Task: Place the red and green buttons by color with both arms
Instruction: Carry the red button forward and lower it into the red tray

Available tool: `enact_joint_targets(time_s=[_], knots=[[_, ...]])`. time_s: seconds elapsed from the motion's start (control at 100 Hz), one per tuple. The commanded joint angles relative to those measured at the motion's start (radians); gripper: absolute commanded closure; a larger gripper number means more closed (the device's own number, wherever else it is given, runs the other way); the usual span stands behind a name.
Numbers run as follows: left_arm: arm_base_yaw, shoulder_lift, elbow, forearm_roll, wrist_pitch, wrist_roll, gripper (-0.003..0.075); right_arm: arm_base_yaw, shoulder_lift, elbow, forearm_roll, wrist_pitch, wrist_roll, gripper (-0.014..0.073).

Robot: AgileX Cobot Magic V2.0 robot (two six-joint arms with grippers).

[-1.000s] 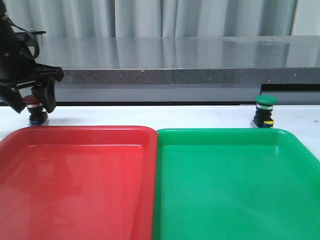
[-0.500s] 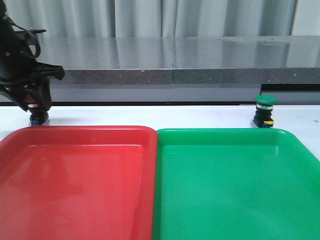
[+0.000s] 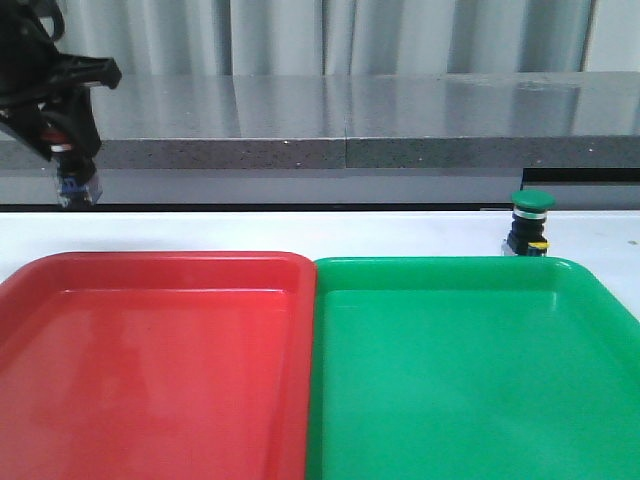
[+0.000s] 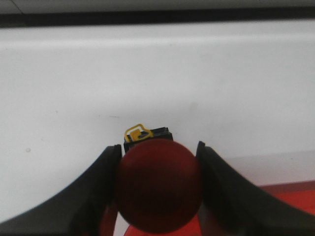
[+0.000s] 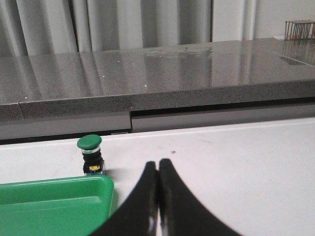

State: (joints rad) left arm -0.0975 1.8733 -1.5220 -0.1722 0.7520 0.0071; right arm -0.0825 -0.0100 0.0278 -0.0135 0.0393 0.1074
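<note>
My left gripper needs to move the red button (image 3: 70,170) about 16 cm back toward my base and about 7 cm down, into the red tray, before it opens. The button is above the white table beyond the red tray's far rim (image 3: 165,256) and would miss if I let go now.
My left gripper (image 3: 68,145) is shut on the red button (image 3: 70,170) and holds it in the air above the table, behind the far left corner of the red tray (image 3: 150,262). In the left wrist view the dark red cap (image 4: 157,184) sits between the two fingers, its black body and yellow clip just beyond. The green button (image 3: 530,222) stands upright on the white table behind the green tray (image 3: 450,265). It also shows in the right wrist view (image 5: 90,153). My right gripper (image 5: 158,167) is shut and empty, to the right of the green button, out of the front view.
The red tray and the green tray lie side by side at the front, touching along their inner edges. A grey stone ledge (image 3: 350,130) runs across behind the white table. The green tray's corner (image 5: 98,184) lies close to my right fingers.
My left gripper closed on the red button on the table and has lifted it straight up. The green button and the trays have not moved.
</note>
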Motion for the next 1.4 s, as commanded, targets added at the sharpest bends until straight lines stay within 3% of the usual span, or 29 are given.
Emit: enact_joint_targets(time_s=[0.0,0.41,0.63,0.79,1.12,1.23,1.39], knots=[[-0.02,-0.1,-0.008,-0.019,-0.038,-0.016,0.0741,-0.007,-0.023,-0.019,-0.003,-0.073,-0.005,0.0658],[-0.155,-0.294,0.254,-0.019,-0.123,-0.092,0.0741,-0.007,-0.023,-0.019,-0.003,-0.073,-0.005,0.0658],[-0.191,-0.315,0.39,-0.034,-0.102,-0.099,0.0741,-0.007,-0.023,-0.019,-0.003,-0.073,-0.005,0.0658],[-0.221,-0.317,0.497,-0.034,-0.164,-0.109,0.0741,-0.007,-0.023,-0.019,-0.003,-0.073,-0.005,0.0658],[-0.225,-0.317,0.56,-0.031,-0.149,-0.09,0.0735,-0.007,-0.023,-0.019,-0.003,-0.073,-0.005,0.0658],[-0.225,-0.317,0.56,-0.031,-0.143,-0.062,0.0664,-0.007,-0.023,-0.019,-0.003,-0.073,-0.005,0.0658],[-0.225,-0.317,0.56,-0.042,-0.133,-0.064,0.0445,-0.007,-0.023,-0.019,-0.003,-0.073,-0.005,0.0658]])
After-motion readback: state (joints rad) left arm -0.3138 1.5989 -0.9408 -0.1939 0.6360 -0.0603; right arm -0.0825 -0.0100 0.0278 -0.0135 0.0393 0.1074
